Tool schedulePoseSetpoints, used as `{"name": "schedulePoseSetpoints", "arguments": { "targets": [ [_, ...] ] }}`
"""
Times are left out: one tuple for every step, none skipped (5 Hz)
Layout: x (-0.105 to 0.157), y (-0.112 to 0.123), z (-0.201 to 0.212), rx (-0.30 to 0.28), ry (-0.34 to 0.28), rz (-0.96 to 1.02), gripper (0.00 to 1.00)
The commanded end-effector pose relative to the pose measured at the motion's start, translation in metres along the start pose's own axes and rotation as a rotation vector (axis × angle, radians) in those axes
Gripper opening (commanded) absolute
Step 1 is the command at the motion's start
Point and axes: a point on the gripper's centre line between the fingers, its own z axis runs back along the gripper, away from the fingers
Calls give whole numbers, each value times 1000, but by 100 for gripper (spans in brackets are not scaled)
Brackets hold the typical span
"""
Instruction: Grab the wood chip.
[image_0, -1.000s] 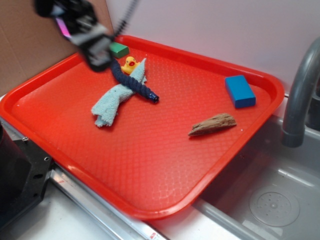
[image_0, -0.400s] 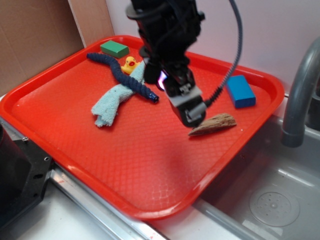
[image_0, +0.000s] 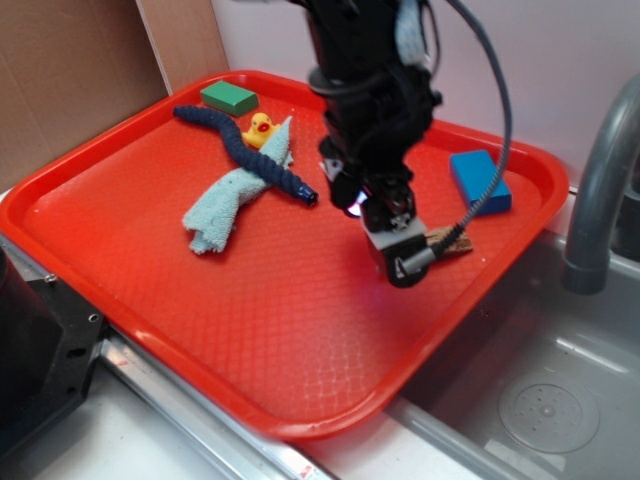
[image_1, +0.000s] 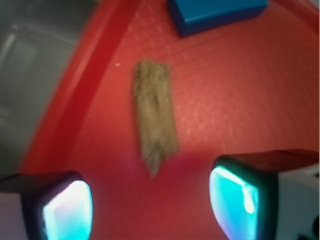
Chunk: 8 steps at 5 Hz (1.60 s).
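Observation:
My gripper needs to lower about 3 cm and move about 2 cm toward the chip's pointed end (image_1: 155, 162) first and then close on the chip, because only bare red tray shows between my fingers in the wrist view.
The wood chip (image_1: 154, 117), a rough brown tapered sliver, lies flat on the red tray (image_1: 240, 115) near its right rim. In the exterior view my arm hides most of it; only its wide end (image_0: 452, 240) shows. My gripper (image_0: 400, 262) hangs just above the chip's pointed end. It is open and empty: in the wrist view the gripper (image_1: 152, 205) has its two glowing pads far apart, with the chip's tip just ahead of the gap between them.
A blue block (image_0: 480, 181) lies beyond the chip, also in the wrist view (image_1: 215, 14). A dark blue rope toy (image_0: 250, 157), light blue cloth (image_0: 228, 205), yellow duck (image_0: 261, 128) and green block (image_0: 229, 97) lie at the tray's far left. A sink (image_0: 540, 390) and faucet (image_0: 600, 190) stand right of the tray.
My gripper has swept from the tray's far left corner across to the right and come down over the wood chip. The chip and the other objects have not moved.

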Motion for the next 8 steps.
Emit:
{"name": "schedulePoseSetpoints", "arguments": {
  "targets": [
    [33, -3, -15, 29, -16, -82, 100],
    [31, -10, -16, 48, -11, -81, 15],
    [25, -13, -13, 33, 4, -65, 0],
    [14, -10, 8, 13, -6, -38, 0],
    [-3, 0, 43, 30, -20, 9, 0],
    [-37, 15, 80, 19, -27, 145, 0],
    [-77, 34, 120, 97, 7, 390, 0],
    [-107, 54, 161, 122, 0, 639, 0]
  ]
}}
